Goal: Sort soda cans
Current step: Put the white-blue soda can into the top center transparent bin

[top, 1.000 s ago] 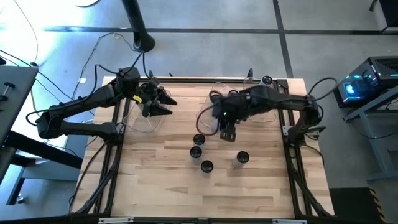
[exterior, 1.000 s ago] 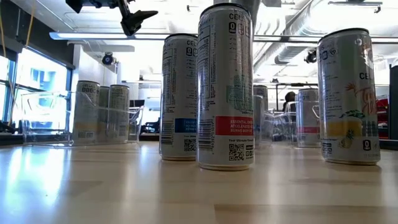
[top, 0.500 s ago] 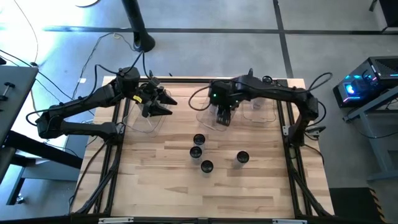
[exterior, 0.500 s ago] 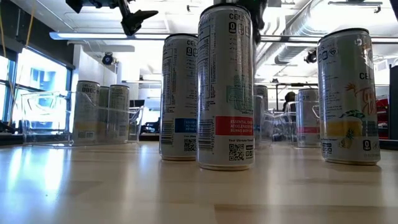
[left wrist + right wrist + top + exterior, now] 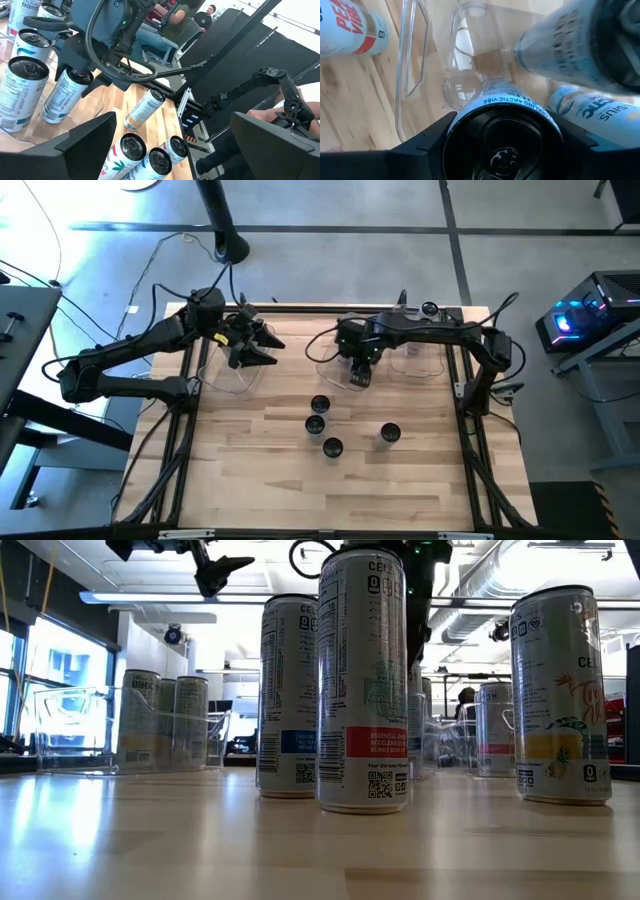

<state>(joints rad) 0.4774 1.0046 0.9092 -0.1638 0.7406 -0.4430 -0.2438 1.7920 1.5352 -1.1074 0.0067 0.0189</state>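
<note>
I should release the can from my right gripper: the can's lower end [image 5: 496, 86] is inside the clear bin, beside the cans already in the bin.
Several soda cans stand upright mid-table [image 5: 320, 424]; three of them fill the low view [image 5: 362, 680]. My right gripper [image 5: 358, 372] is shut on one more can [image 5: 502, 145] over a clear bin [image 5: 340, 365] at the table's far middle, which has other cans [image 5: 600, 112] in it. At the far left my left gripper [image 5: 268, 346] hangs open and empty over another clear bin [image 5: 235, 375] that holds several cans [image 5: 145, 107]. My right gripper pinches the can's upper end [image 5: 75, 82] between its two fingers [image 5: 425, 147], one on each side just below the dark top. The fingers come from above, pointing down. The can hangs upright below them, clear of the table, over the clear bin.
Another clear bin [image 5: 415, 360] sits at the far right. The near half of the wooden table [image 5: 320, 490] is bare boards. Black frame rails [image 5: 470, 440] run along both side edges. People sit in the room beyond the table [image 5: 200, 17].
My right gripper, still shut on its can, has gone from near the standing cans toward the table's far edge and down over the middle clear bin, tipping more steeply downward. In the low view it has come down into sight behind the middle can.
</note>
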